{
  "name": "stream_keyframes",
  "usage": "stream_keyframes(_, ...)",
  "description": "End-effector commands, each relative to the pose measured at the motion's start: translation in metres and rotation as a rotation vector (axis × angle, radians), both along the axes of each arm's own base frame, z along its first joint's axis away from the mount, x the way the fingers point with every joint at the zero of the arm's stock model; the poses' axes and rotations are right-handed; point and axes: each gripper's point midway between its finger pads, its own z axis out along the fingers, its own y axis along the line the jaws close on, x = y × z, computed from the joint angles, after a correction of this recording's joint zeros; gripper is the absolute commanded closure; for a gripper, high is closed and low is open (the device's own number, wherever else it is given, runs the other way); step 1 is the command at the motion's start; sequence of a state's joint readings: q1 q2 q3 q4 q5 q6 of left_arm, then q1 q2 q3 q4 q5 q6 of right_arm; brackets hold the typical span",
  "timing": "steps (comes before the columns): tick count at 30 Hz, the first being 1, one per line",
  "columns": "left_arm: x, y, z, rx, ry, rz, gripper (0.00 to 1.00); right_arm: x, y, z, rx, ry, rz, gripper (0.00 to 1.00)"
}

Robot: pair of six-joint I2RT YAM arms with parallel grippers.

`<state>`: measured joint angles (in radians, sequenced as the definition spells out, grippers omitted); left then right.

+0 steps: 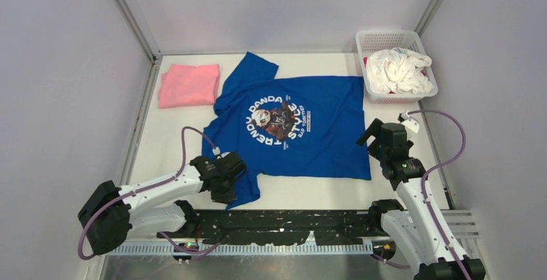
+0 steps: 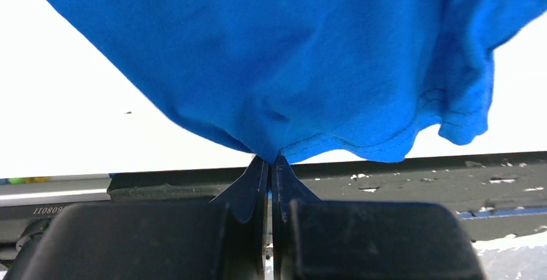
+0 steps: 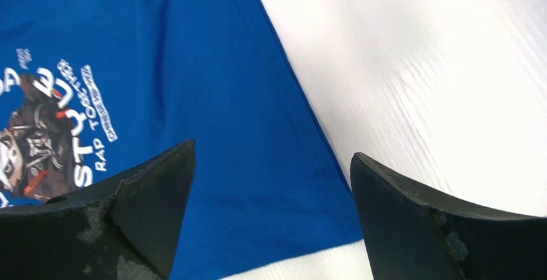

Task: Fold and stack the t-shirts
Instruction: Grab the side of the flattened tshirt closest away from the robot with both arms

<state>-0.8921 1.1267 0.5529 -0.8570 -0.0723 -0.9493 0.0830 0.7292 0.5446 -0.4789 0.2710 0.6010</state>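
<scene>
The t-shirt's near side needs to fold over the print, so my right gripper will next take hold of the royal blue t-shirt by its near bottom corner (image 1: 368, 177) (image 3: 352, 233).
The royal blue t-shirt (image 1: 303, 125) lies spread flat, print up, in the middle of the table. My left gripper (image 1: 233, 175) is shut on the hem of its near left sleeve; in the left wrist view (image 2: 271, 159) the blue cloth (image 2: 290, 60) bunches up from the closed fingertips. My right gripper (image 1: 371, 133) is open and empty, hovering just above the shirt's near right corner; in the right wrist view (image 3: 271, 164) the shirt's bottom corner (image 3: 258, 164) lies between the spread fingers. The light pink t-shirt (image 1: 188, 85) lies folded at the far left.
A white mesh basket (image 1: 379, 39) holding white cloth (image 1: 398, 71) stands at the far right corner. Grey walls enclose the table on the left, back and right. A black rail (image 1: 290, 225) runs along the near edge between the arm bases.
</scene>
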Motion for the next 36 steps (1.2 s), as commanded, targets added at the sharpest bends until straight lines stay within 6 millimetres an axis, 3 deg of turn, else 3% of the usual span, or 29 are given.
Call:
stream_keyframes(1,0.006,-0.002,0.009,-0.047,-0.066,-0.025,1.0,-0.038,-0.006,-0.031,0.022,0.136,-0.071,0.03)
stream_keyframes(5,0.001,-0.007,0.009,-0.098,-0.06,-0.036,1.0,-0.065,0.002,-0.058,0.08,0.238,-0.07,0.0)
stream_keyframes(9,-0.002,-0.007,0.009,-0.12,-0.058,-0.041,1.0,-0.071,0.014,-0.071,0.165,0.26,-0.081,0.1)
stream_keyframes(13,-0.006,-0.008,0.009,-0.142,-0.052,-0.047,1.0,-0.079,0.012,-0.089,0.167,0.311,-0.109,0.17)
stream_keyframes(19,-0.009,-0.005,0.009,-0.144,-0.045,-0.045,1.0,-0.077,0.019,-0.1,0.202,0.334,-0.095,0.39)
stream_keyframes(30,-0.012,-0.001,0.01,-0.146,-0.049,-0.036,1.0,-0.068,0.014,-0.106,0.182,0.315,-0.121,0.54)
stream_keyframes(33,-0.012,-0.001,0.01,-0.145,-0.048,-0.032,1.0,-0.064,0.014,-0.108,0.177,0.316,-0.116,0.67)
stream_keyframes(36,-0.015,0.002,0.012,-0.141,-0.042,-0.025,1.0,-0.063,0.014,-0.104,0.171,0.314,-0.107,0.88)
